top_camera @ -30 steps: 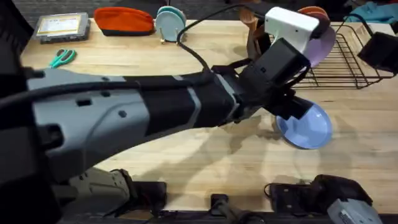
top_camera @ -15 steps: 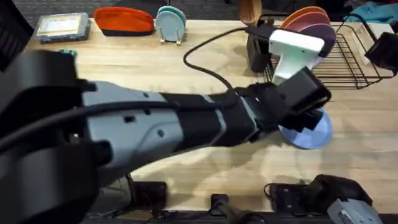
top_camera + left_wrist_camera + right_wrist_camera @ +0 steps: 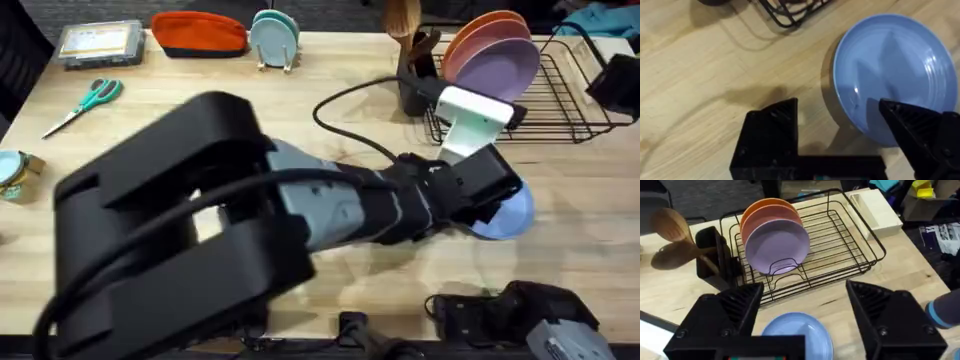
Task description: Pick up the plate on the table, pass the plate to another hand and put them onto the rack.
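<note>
My left gripper should grab the blue plate by its rim (image 3: 531, 207) (image 3: 828, 338) next, since its open fingers are already placed on either side of that rim.
The periwinkle-blue plate (image 3: 512, 214) lies flat on the wooden table (image 3: 250, 120), just in front of the black wire rack (image 3: 565, 95). My left arm reaches across from the lower left, with its gripper (image 3: 495, 200) low over the plate's near-left rim. In the left wrist view this gripper (image 3: 837, 105) is open. One finger (image 3: 772, 132) is over bare wood and the other (image 3: 915, 125) is over the plate (image 3: 895, 70). My right gripper (image 3: 805, 286) is open and holds nothing, looking over the plate (image 3: 797, 330) toward the rack (image 3: 840, 250).
A lilac plate (image 3: 500, 70) and an orange plate (image 3: 488, 27) stand in the rack's left slots. A black utensil holder (image 3: 412, 78) with wooden spoons stands left of the rack. Scissors (image 3: 85, 100), an orange pouch (image 3: 198, 33) and teal plates (image 3: 273, 38) lie far left.
My left arm's elbow has swung further in under the camera, and its gripper has come down toward the blue plate. Its white wrist camera slid off the plates and now covers part of the rack's front left. The plate has not moved.
</note>
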### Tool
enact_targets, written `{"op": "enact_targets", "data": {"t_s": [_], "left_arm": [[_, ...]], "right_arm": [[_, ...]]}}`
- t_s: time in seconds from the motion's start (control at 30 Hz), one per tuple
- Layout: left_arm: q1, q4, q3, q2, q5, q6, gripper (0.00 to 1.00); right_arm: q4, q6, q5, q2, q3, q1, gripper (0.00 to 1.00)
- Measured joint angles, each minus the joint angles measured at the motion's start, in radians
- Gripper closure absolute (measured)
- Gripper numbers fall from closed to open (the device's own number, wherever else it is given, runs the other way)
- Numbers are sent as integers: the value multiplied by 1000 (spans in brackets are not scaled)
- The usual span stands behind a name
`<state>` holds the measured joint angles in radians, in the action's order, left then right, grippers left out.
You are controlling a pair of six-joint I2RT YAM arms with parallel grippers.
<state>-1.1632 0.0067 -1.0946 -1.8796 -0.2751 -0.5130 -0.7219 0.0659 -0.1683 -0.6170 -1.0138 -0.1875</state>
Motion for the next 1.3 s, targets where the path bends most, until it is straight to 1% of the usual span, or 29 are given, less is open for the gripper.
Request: {"op": "enact_targets", "data": {"t_s": [0.27, 0.33, 0.5, 1.0, 1.07, 1.1, 1.13, 1.23, 1.27, 1.3], "left_arm": [[-27, 4, 0, -55, -9, 0, 5], [-36, 9, -1, -63, -27, 2, 5], [-50, 10, -5, -69, -42, 3, 5], [-52, 9, -5, -70, -41, 4, 4], [-52, 8, -5, -70, -39, 5, 68], [-52, 9, -5, -70, -38, 5, 58], [-52, 10, -6, -70, -34, 5, 22], [-52, 9, -8, -70, -30, 5, 10], [-52, 9, -8, -70, -30, 5, 95], [-52, 8, -8, -70, -28, 2, 216]], "right_arm": [[0, -7, -1, 0, 0, 0, 5], [0, -7, -1, 0, 0, 0, 5], [0, -7, -1, 0, 0, 0, 4], [0, -7, -1, 0, 0, 0, 4], [0, -7, -1, 0, 0, 0, 5], [0, -7, -1, 0, 0, 0, 5], [0, -7, -1, 0, 0, 0, 5], [0, -7, -1, 0, 0, 0, 4], [0, -7, -1, 0, 0, 0, 4], [0, -7, -1, 0, 0, 0, 4]]}}
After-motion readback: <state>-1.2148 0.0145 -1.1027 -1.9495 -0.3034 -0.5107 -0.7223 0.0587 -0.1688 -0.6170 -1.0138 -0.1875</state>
